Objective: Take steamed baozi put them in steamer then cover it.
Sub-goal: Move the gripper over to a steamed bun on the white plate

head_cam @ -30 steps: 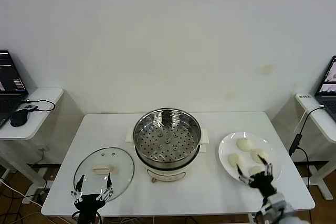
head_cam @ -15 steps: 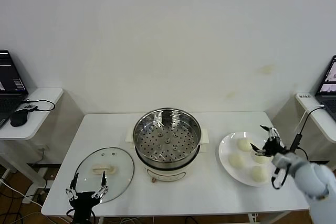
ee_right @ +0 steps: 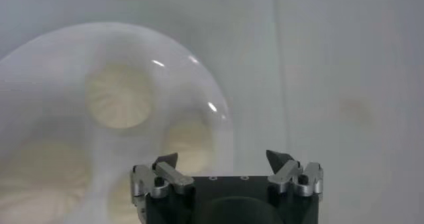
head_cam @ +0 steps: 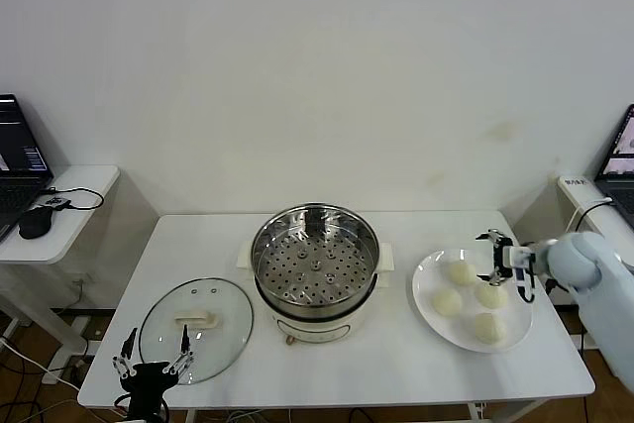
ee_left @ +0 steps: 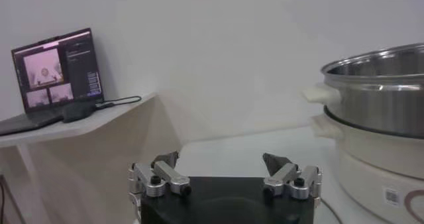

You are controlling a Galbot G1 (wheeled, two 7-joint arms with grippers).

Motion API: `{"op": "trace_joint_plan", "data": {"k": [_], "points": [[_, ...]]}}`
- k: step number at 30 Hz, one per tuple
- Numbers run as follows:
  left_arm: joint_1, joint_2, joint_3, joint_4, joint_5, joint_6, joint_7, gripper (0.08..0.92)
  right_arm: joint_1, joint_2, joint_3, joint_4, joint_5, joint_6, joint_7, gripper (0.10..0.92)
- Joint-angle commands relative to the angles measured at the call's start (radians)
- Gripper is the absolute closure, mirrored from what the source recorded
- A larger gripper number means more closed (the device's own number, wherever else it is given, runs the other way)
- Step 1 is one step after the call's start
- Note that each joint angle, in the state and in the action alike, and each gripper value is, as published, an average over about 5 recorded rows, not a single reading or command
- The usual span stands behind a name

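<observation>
I need to fill the empty steamer, so next I should pick up a baozi by its rounded sides with my right gripper.
The steel steamer (head_cam: 315,264) stands uncovered at the table's middle, its perforated tray bare; it also shows in the left wrist view (ee_left: 377,93). Four cream-white baozi lie on a white plate (head_cam: 424,282) to its right: one at the back (head_cam: 461,271), one on the right (head_cam: 490,295), one on the left (head_cam: 448,302), one in front (head_cam: 486,328). My right gripper (head_cam: 492,258) hovers open and empty over the plate's back right edge, above the baozi (ee_right: 120,97); the right wrist view shows it too (ee_right: 222,159). The glass cover (head_cam: 195,324) lies flat at front left. My left gripper (head_cam: 152,362) is open beside the cover's front edge.
Side tables with laptops stand at far left (head_cam: 20,170) and far right (head_cam: 619,160); the left laptop shows in the left wrist view (ee_left: 56,73). Bare tabletop (head_cam: 376,364) lies in front of the steamer.
My right gripper swung from the table's front edge, over the plate, to its back right side. My left gripper moved a little to the left along the front edge.
</observation>
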Motion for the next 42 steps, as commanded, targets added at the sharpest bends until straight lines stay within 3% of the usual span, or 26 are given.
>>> {"op": "trace_joint_plan", "data": {"k": [1, 20, 32, 42], "points": [[-0.001, 0.001, -0.007, 0.001, 0.001, 0.003, -0.001, 0.177, 0.208, 0.014, -0.248, -0.139, 0.017, 0.005, -0.103, 0.203], [0.000, -0.002, -0.027, 0.005, 0.001, 0.002, -0.001, 0.177, 0.235, 0.198, -0.268, -0.369, -0.078, -0.005, -0.072, 0.212], [-0.006, -0.002, -0.028, 0.011, 0.000, 0.001, -0.005, 0.177, 0.248, 0.214, -0.270, -0.389, -0.075, -0.020, -0.079, 0.415], [-0.005, 0.003, -0.028, 0.003, -0.002, 0.001, -0.008, 0.177, 0.305, 0.153, -0.332, -0.299, 0.035, -0.036, -0.106, 0.457]]}}
